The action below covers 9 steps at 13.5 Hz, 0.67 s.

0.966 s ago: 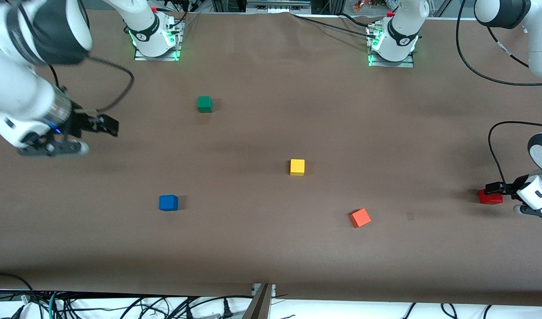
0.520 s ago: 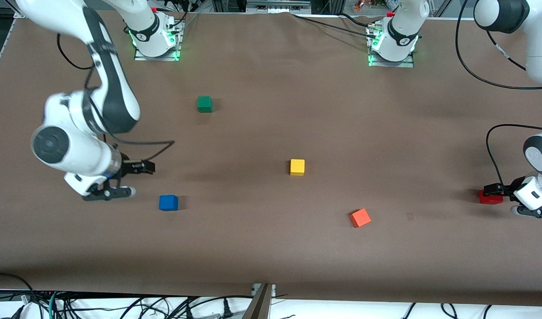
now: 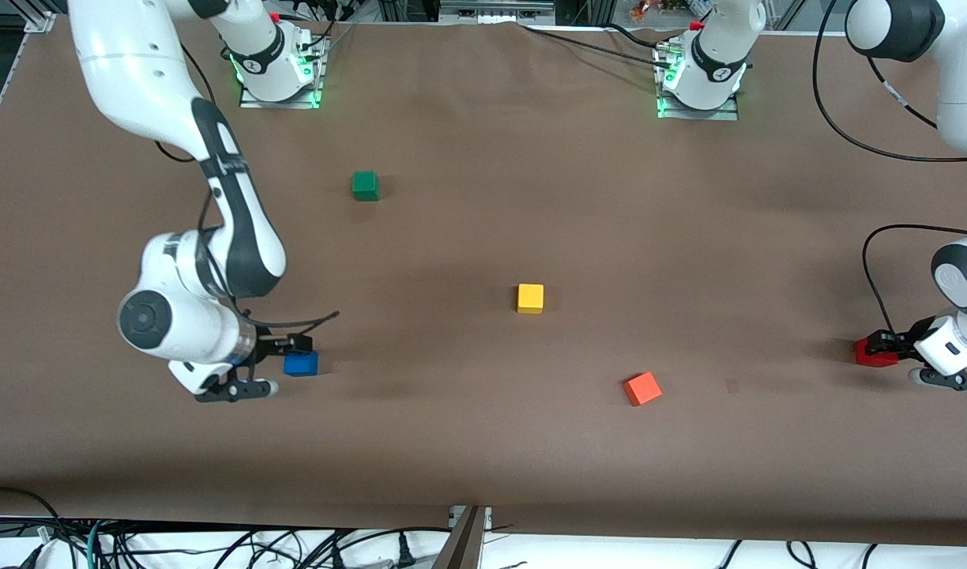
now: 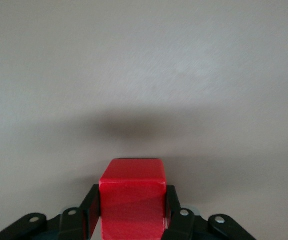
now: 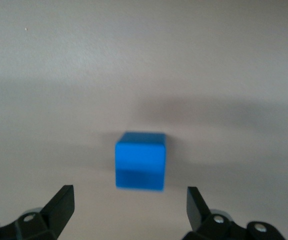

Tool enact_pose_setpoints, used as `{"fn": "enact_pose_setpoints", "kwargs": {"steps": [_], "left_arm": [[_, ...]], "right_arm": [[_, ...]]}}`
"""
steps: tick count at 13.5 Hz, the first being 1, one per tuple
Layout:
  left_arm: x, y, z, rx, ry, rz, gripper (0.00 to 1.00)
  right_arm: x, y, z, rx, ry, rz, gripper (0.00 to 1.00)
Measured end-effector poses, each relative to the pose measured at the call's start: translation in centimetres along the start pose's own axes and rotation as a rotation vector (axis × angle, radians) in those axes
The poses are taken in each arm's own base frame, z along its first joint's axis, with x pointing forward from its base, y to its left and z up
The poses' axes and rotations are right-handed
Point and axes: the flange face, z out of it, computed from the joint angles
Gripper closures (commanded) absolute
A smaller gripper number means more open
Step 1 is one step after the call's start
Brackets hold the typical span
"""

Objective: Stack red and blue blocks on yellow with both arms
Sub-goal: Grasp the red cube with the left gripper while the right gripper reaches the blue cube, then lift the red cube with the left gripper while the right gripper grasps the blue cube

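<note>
The blue block [image 3: 301,364] [image 5: 140,161] sits beyond my fingers, and closing now would miss it. My right gripper should first lower about 5 cm toward the block, then close on it.
The blue block [image 3: 301,364] sits on the brown table toward the right arm's end. My right gripper [image 3: 287,348] hangs low beside it, open. In the right wrist view the blue block [image 5: 140,161] lies just ahead of the gripper [image 5: 129,202], not between its fingertips. My left gripper [image 3: 884,344] is at the left arm's end of the table, shut on the red block [image 3: 872,355] at table level. The left wrist view shows the red block [image 4: 132,192] clamped in the gripper [image 4: 132,212]. The yellow cube [image 3: 530,298] stands alone mid-table.
A green cube [image 3: 365,186] sits nearer the robot bases. An orange-red cube [image 3: 642,389] lies nearer the front camera than the yellow cube, between it and the red block. Black cables loop from both arms.
My right arm has swung down and across from the table's edge until its gripper is beside the blue block. My left gripper has stayed at the red block, shifting only slightly.
</note>
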Motion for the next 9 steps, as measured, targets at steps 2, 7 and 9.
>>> {"fn": "enact_pose_setpoints", "kwargs": {"steps": [2, 7, 9], "left_arm": [[1.8, 2.1, -1.8, -0.017, 0.033, 0.031, 1.0], [6.1, 13.9, -10.7, -0.069, -0.007, 0.015, 1.0], [7.7, 22.9, -14.1, -0.076, -0.037, -0.015, 1.0]], "right_arm": [[0.8, -0.9, 2.0, -0.005, 0.008, -0.015, 0.01], [1.3, -1.1, 3.9, -0.018, 0.017, -0.026, 0.05], [1.3, -1.0, 4.0, -0.02, 0.016, -0.026, 0.05]]}}
